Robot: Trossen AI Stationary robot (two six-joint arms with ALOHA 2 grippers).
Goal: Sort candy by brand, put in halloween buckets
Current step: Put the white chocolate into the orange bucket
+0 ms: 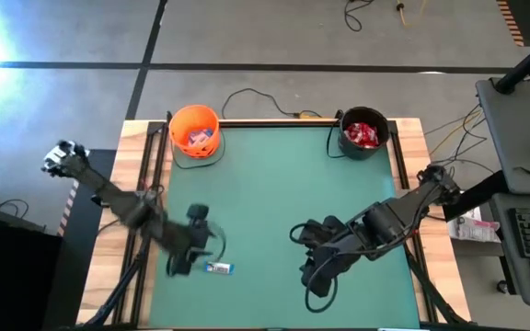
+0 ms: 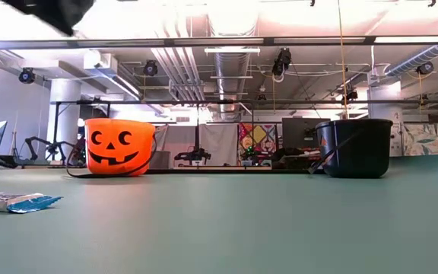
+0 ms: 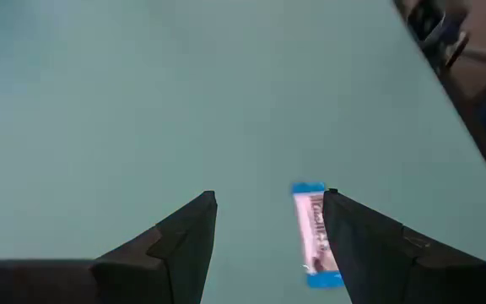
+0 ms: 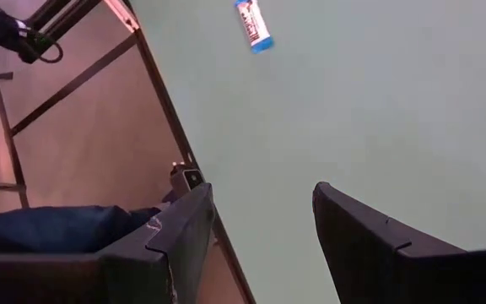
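Observation:
Next, my left gripper takes hold of the candy bar by its long sides to sort it by brand into the orange bucket.
One light blue-and-white candy bar lies flat on the green table top near its front left, and shows in the low view too. My left gripper hovers open well above it, the bar lying beside one finger, not between the two. My right gripper hangs open over the table's near right part, nothing between its fingers. At the far left stands the orange bucket with blue-and-white bars inside. At the far right, the black bucket holds red packets.
The buckets stand apart at the table's far edge, with bare green mat between them and the arms. Wooden strips and a dark frame border the mat. A cable runs behind the far edge.

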